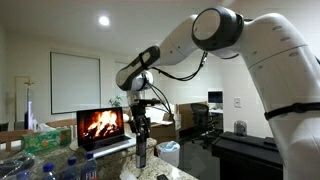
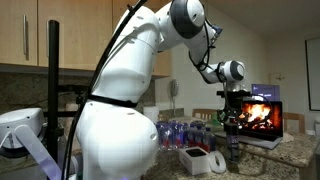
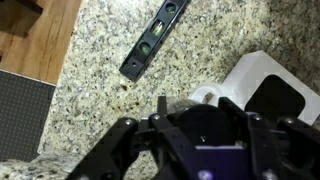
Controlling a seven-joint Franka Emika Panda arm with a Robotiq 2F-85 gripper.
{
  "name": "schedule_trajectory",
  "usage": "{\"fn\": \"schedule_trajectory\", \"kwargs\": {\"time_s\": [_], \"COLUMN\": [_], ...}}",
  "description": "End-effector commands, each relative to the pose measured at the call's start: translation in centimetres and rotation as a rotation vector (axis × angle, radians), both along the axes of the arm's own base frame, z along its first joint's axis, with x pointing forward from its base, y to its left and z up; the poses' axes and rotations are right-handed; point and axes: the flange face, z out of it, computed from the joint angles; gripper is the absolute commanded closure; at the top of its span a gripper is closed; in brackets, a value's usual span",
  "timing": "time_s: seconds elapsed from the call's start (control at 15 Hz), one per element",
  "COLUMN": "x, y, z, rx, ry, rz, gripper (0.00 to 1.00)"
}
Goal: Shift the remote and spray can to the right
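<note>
The top of the spray can is beside the white ring, so the robot's gripper needs to keep holding the spray can and move it about 14 cm to the right and about 8 cm down, until its base reaches the granite near the dark mat, before letting go.
The spirit level [image 3: 154, 40], a dark flat slab, lies diagonally on the speckled granite counter [image 3: 100, 90] in the wrist view, beyond the gripper. My gripper [image 3: 197, 128] points straight down with its fingers closed around the dark round top of the spray can [image 3: 195, 108]. In both exterior views the gripper [image 1: 140, 128] [image 2: 233, 126] stands over the slim upright can [image 1: 141, 153] [image 2: 235, 150], in front of the laptop. I cannot tell whether the can's base touches the counter.
An open laptop showing a fire picture [image 1: 100, 125] [image 2: 262, 115] stands behind the can. Several water bottles [image 1: 45, 165] [image 2: 185, 130] crowd one side. A white container [image 3: 270, 85] sits next to the can. The counter edge, wood floor [image 3: 40, 35] and a dark mat [image 3: 20, 110] lie to the left of the spirit level in the wrist view.
</note>
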Motion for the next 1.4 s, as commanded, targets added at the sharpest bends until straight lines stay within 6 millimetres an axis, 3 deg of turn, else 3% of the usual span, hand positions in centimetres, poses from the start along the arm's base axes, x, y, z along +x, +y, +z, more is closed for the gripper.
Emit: {"fn": "schedule_trajectory", "kwargs": {"time_s": [0.0,0.2,0.8,1.07,1.33], "x": [-0.3,-0.2,-0.9,-0.8,0.0], "y": [-1.5,-3.5,-13.9,-15.9,-16.1], "z": [-0.4,-1.4,-4.2,-4.3,-4.2], "rx": [0.002,-0.001,0.068,0.065,0.030], "ry": [0.020,0.036,0.062,0.065,0.053], "rz": [-0.096,-0.180,-0.426,-0.473,-0.494], "gripper": [0.71,0.71,0.71,0.71,0.71]}}
